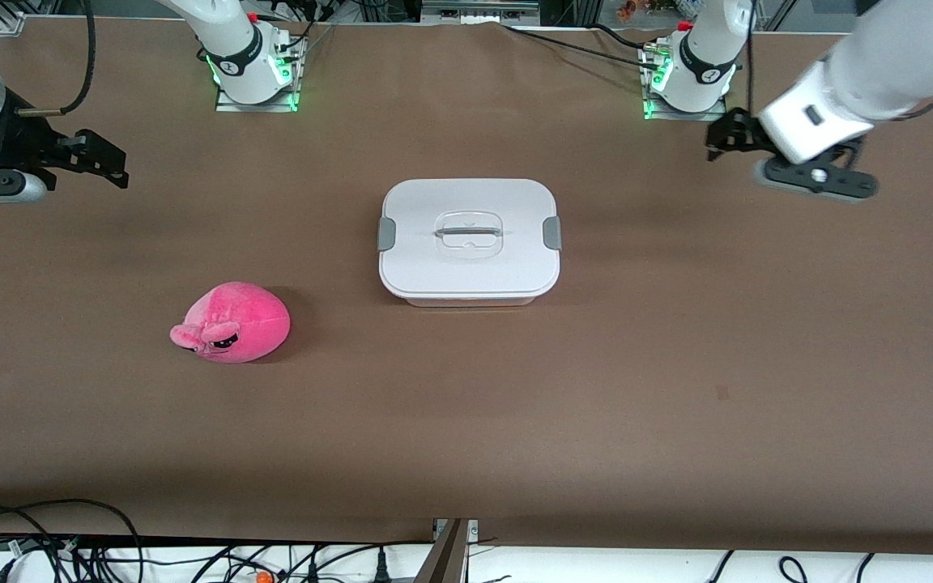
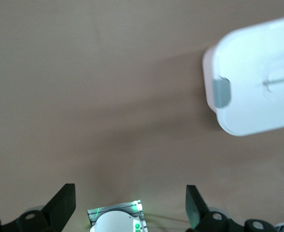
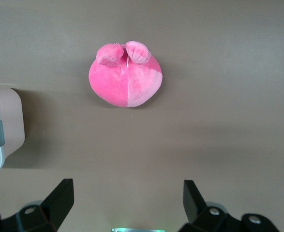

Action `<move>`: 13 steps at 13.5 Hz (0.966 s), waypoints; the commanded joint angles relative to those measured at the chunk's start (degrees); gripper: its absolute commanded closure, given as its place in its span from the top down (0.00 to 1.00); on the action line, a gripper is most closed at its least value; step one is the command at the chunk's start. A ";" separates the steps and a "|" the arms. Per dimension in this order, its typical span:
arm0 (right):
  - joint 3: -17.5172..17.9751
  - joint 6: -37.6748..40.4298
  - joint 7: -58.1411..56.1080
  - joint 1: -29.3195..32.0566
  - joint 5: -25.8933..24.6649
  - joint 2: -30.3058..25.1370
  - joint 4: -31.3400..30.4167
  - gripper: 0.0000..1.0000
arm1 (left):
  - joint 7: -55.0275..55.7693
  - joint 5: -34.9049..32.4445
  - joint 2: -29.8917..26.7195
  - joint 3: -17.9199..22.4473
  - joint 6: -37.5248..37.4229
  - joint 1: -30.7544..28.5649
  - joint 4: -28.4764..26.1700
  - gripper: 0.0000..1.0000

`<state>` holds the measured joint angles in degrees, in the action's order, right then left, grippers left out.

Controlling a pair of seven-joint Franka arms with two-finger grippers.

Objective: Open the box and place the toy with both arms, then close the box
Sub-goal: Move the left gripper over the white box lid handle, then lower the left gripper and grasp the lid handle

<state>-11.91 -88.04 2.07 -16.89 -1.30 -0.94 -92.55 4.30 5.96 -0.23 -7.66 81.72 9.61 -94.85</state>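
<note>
I need to open the box for the toy [image 1: 232, 321] next, so I should grab the white lid by its handle [image 1: 469, 231] with my left gripper.
The box [image 1: 434, 202] stands at the middle of the table, its white lid on, with a grey clip at each end and a clear handle on top. The pink plush toy [image 1: 232, 321] lies nearer the front camera than the box, toward the right arm's end. My left gripper [image 1: 722, 139] hangs open over bare table at the left arm's end; its wrist view shows the box [image 2: 258, 82] off to one side of the gripper [image 2: 130, 193]. My right gripper [image 1: 106, 162] hangs open over the right arm's end; its wrist view shows the toy [image 3: 127, 79], a box corner [image 3: 8, 121] and the empty gripper [image 3: 127, 191].
A brown cover [image 1: 596, 389] spreads over the whole table. The two arm bases [image 1: 252, 69] [image 1: 689, 77] stand along the edge farthest from the front camera. Loose cables [image 1: 110, 551] lie below the table's near edge.
</note>
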 commanded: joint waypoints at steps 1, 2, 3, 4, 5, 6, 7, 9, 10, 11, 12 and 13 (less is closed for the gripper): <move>-0.13 0.77 -0.05 -0.16 0.77 0.50 1.32 1.00 | -0.60 1.94 5.84 0.19 -1.12 8.46 3.26 1.00; -0.13 0.68 -0.05 -0.16 0.86 0.50 1.41 1.00 | -0.69 3.51 8.99 0.19 -1.12 11.71 5.62 1.00; -0.13 0.59 -0.05 -0.16 0.77 0.50 1.32 1.00 | -0.87 3.88 13.55 0.19 -0.60 15.05 9.47 1.00; -0.13 0.50 -0.13 -0.16 0.86 0.50 1.41 1.00 | -1.30 3.79 18.73 0.27 0.36 18.91 14.21 1.00; -0.13 0.24 -0.14 -0.16 0.77 0.50 1.41 1.00 | -2.00 3.27 23.48 0.36 2.64 22.17 18.52 1.00; -0.13 0.06 -0.14 -0.16 0.86 0.50 1.32 1.00 | -5.06 3.27 27.53 0.27 5.36 23.68 21.87 1.00; -0.13 -0.20 -0.14 -0.16 0.86 0.50 1.32 1.00 | -10.31 3.18 30.00 0.36 7.91 24.13 23.55 1.00; -0.13 -2.73 -0.14 -0.16 0.86 0.50 1.32 1.00 | -24.79 0.73 31.78 0.36 15.80 23.96 23.14 1.00; -0.22 -3.71 -0.14 -0.07 1.03 0.68 1.24 1.00 | -30.26 0.63 32.57 0.36 18.37 24.05 23.04 1.00; -0.22 -4.59 -0.14 -0.07 1.21 0.85 1.23 1.00 | -33.36 0.54 33.53 0.36 20.04 24.13 22.70 1.00; -0.22 -5.55 -0.14 -0.16 1.30 1.38 1.32 1.00 | -35.30 0.54 34.24 0.27 20.93 24.31 22.26 1.00; -0.13 -6.26 -0.31 -0.25 1.12 1.73 1.50 1.00 | -38.02 0.80 34.68 0.27 22.59 25.18 20.42 1.00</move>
<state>-11.90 -93.35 2.06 -16.93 -0.96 -0.45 -92.47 -28.42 7.94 33.21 -7.26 102.43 33.52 -74.21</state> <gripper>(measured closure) 0.000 0.000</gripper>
